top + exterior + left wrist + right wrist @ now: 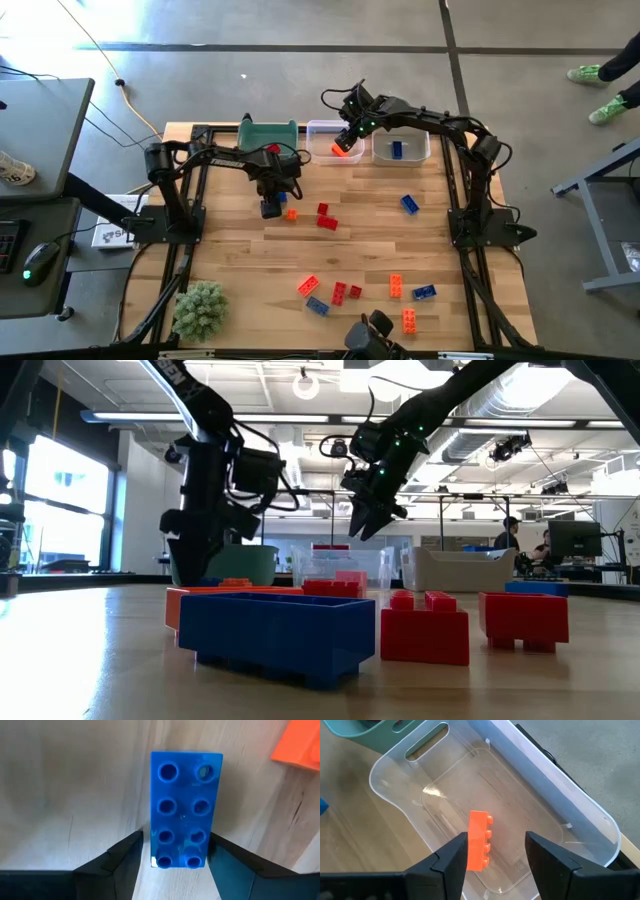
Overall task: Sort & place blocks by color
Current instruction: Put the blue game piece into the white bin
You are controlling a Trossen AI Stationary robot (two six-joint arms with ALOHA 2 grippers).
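Note:
Next, my left gripper picks up the blue block by its long sides to sort it into the grey bin [412, 148] with its color.
My left gripper [272, 207] [176, 847] is low over the table, open, pointing down. Its fingers stand on either side of one end of a blue eight-stud block [182, 807], which lies flat on the wood, studs up. A thin strip of table shows between one finger and the block. My right gripper [347, 138] [496, 845] hangs open above the clear bin [560, 810]. An orange block [480, 840] lies on its side on that bin's floor, below the fingers. The green bin [268, 134] holds red pieces and the grey bin [412, 148] holds a blue block [397, 150].
A small orange block [291, 214] and two red blocks [325, 217] lie just right of my left gripper. A blue block [409, 203] sits mid-right. Several red, orange and blue blocks [345, 292] lie scattered near the front edge. A fuzzy green ball [199, 308] sits at the front left corner.

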